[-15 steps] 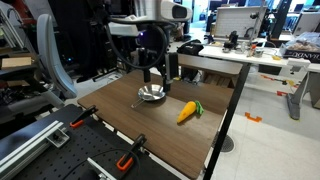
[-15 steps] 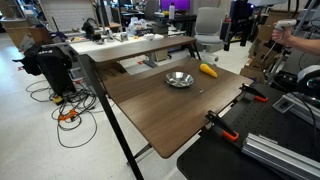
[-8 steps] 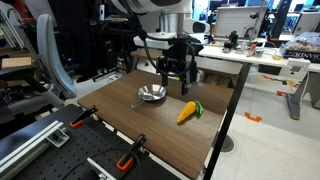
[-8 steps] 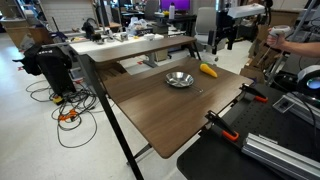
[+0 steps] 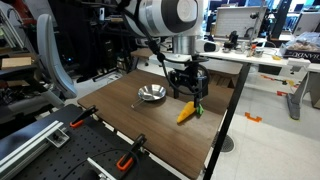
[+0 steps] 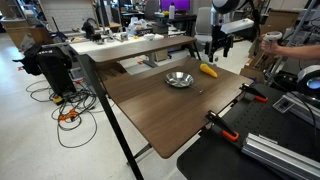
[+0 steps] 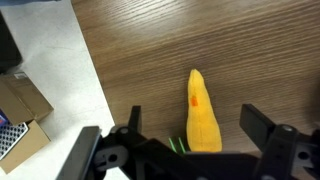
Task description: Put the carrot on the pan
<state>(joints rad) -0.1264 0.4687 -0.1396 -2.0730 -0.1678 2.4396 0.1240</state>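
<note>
My gripper should move down first and only then close on the carrot (image 5: 187, 113) between my fingers, because a gap shows from outside between my fingers and the top of the carrot.
The orange carrot (image 5: 187, 113) lies on the brown table to one side of the silver pan (image 5: 152, 94), with its green end toward the far edge. In the other exterior view the carrot (image 6: 208, 71) lies just beyond the pan (image 6: 180, 79). My gripper (image 5: 189, 88) hangs open just above the carrot's green end. In the wrist view the carrot (image 7: 203, 112) lies between the two open fingers of my gripper (image 7: 196, 128), not touched by either. The pan is out of the wrist view.
Orange-handled black clamps (image 5: 83, 118) (image 5: 127, 156) grip the table's near edge. The table's edge and the white floor (image 7: 50, 60) lie close to the carrot. Desks, chairs and a person's hand (image 6: 275, 42) are around the table.
The arm has swung over to the carrot and come down toward it. The carrot and pan have not moved.
</note>
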